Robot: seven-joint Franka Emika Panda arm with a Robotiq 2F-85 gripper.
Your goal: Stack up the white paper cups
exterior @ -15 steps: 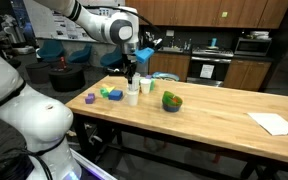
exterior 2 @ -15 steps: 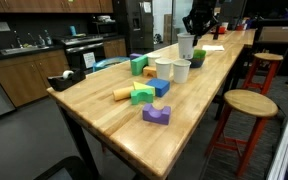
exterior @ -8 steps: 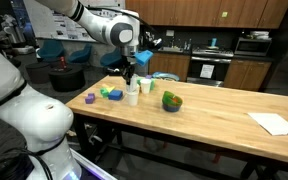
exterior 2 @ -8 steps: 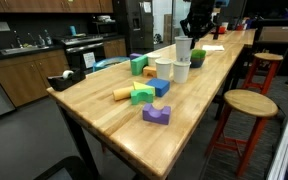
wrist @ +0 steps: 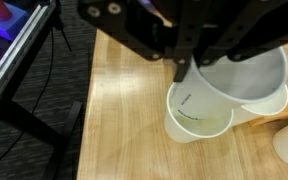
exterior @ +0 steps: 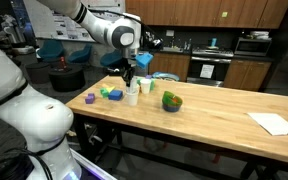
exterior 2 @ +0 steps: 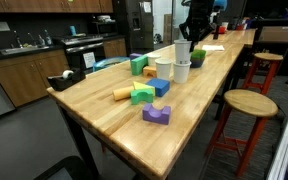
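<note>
The lower end of the held white paper cup points inside the standing cup's rim (exterior: pixel 132 92) (wrist: pixel 197 130), so the gripper will let go of the held cup.
My gripper (wrist: pixel 183 66) is shut on the rim of a white paper cup (wrist: pixel 242 82), which hangs tilted. It is held right over a second white cup (wrist: pixel 196 122) that stands on the wooden table (wrist: pixel 124 130), their rims overlapping. In both exterior views the gripper (exterior: pixel 131 70) (exterior 2: pixel 189 33) hangs over the standing cups (exterior: pixel 132 96) (exterior 2: pixel 181 71). A third cup (exterior: pixel 147 88) (exterior 2: pixel 164 69) stands beside them. The held cup (exterior 2: pixel 184 50) is just above the standing one.
A green bowl (exterior: pixel 172 101) (exterior 2: pixel 197 58) sits close to the cups. Coloured blocks (exterior: pixel 111 93) (exterior 2: pixel 144 93) and a purple block (exterior: pixel 90 98) (exterior 2: pixel 156 115) lie near the table's end. A white sheet (exterior: pixel 275 123) lies at the far end. A stool (exterior 2: pixel 248 105) stands beside the table.
The gripper with its cup has shifted slightly over the standing cup and come a little lower. The other cups, bowl and blocks have not moved.
</note>
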